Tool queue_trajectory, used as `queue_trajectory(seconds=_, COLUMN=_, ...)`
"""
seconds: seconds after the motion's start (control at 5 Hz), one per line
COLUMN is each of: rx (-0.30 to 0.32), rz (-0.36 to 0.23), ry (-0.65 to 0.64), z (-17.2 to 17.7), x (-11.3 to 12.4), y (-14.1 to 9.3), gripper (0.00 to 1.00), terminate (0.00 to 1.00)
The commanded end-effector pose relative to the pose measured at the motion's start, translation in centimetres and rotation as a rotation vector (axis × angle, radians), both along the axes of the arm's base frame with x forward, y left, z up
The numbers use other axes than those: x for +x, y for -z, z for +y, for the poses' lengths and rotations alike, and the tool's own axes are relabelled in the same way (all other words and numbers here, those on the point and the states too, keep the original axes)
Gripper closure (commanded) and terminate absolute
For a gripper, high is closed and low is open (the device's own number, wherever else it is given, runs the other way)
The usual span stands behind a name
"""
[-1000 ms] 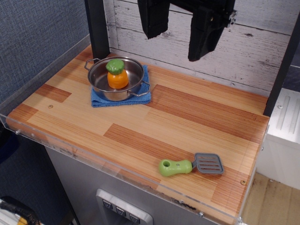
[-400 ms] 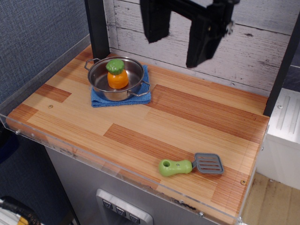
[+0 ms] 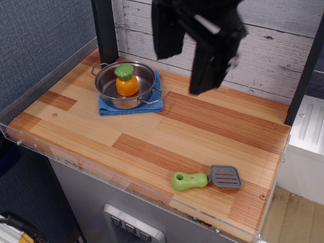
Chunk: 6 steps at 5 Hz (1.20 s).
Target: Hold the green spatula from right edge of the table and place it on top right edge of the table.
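Note:
The robot's gripper should next grab the spatula by its middle, between handle and blade (image 3: 206,178), to set it on the table by the plank wall (image 3: 253,114).
The green spatula (image 3: 205,178) lies flat near the front right corner of the table (image 3: 152,131), its lime-green handle pointing left and its grey slotted blade to the right. My black gripper (image 3: 183,75) hangs high over the back middle of the table, far above and behind the spatula. Its two fingers are spread apart and hold nothing.
A steel pot (image 3: 125,85) with an orange toy vegetable (image 3: 126,80) inside stands on a blue cloth (image 3: 130,105) at the back left. A black post (image 3: 105,30) rises at the back left and a white plank wall (image 3: 273,55) runs behind. A clear acrylic rim (image 3: 126,185) edges the front.
My gripper has come down and shifted slightly left and forward over the back of the table, with its fingers still spread. The spatula and pot have not moved.

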State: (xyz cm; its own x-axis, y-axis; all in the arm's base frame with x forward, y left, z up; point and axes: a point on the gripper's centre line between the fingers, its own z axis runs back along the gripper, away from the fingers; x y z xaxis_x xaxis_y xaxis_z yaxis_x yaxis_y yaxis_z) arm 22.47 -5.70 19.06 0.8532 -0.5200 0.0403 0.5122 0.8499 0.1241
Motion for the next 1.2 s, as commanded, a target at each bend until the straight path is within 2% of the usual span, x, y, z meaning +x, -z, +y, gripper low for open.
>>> queue_trajectory(seconds=0.0, rx=0.03, rz=-0.063, ry=0.102, z=1.2, x=-1.5, y=1.9, gripper=0.0, terminate=0.0)
queue_trajectory(seconds=0.2, rx=0.021, rz=-0.065, ry=0.136, z=2.1, x=-1.4, y=3.7, gripper=0.0, terminate=0.0)
queue_trajectory(seconds=0.6, rx=0.035, rz=-0.049, ry=0.255, z=1.4, x=-0.3, y=7.7, gripper=0.0, terminate=0.0)
queue_trajectory(seconds=1.0, rx=0.053, rz=-0.032, ry=0.394, z=-2.2, x=1.1, y=10.7, gripper=0.0, terminate=0.0)
